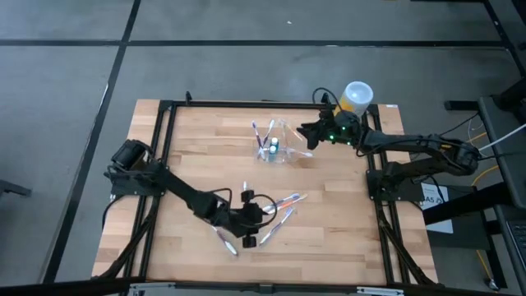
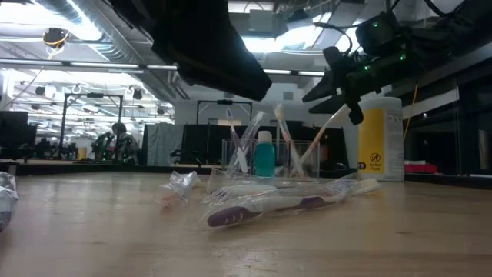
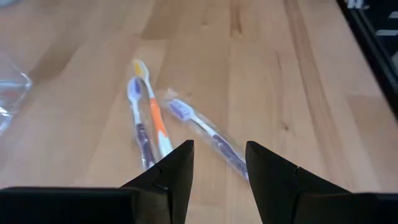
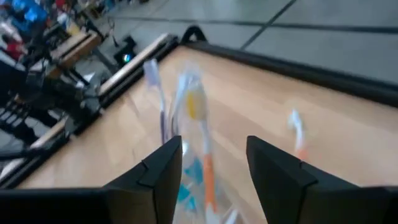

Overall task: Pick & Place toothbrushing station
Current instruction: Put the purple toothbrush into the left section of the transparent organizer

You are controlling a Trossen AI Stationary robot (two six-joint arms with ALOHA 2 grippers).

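My left gripper is going to load the toothbrushing station, so it will next pick up the purple toothbrush beside the orange one by its handle (image 3: 145,143).
The toothbrushing station (image 1: 278,150) is a clear plastic holder standing on the far middle of the table, with several toothbrushes and a white-capped teal bottle (image 2: 264,156) upright in it. My right gripper (image 1: 306,136) hovers open just right of it and above its top. In the right wrist view the brush heads (image 4: 191,102) rise in front of the gap between its fingers (image 4: 214,146). My left gripper (image 1: 263,215) is open near the front middle, above the table. It points at three loose toothbrushes (image 3: 155,112) lying flat ahead of it (image 3: 219,152).
A yellow canister with a white lid (image 1: 357,97) stands at the far right corner, behind my right arm. Another wrapped toothbrush (image 1: 227,242) lies near the front edge, and a crumpled clear wrapper (image 2: 178,187) lies on the wood. Black frame rails (image 1: 164,164) border the table.
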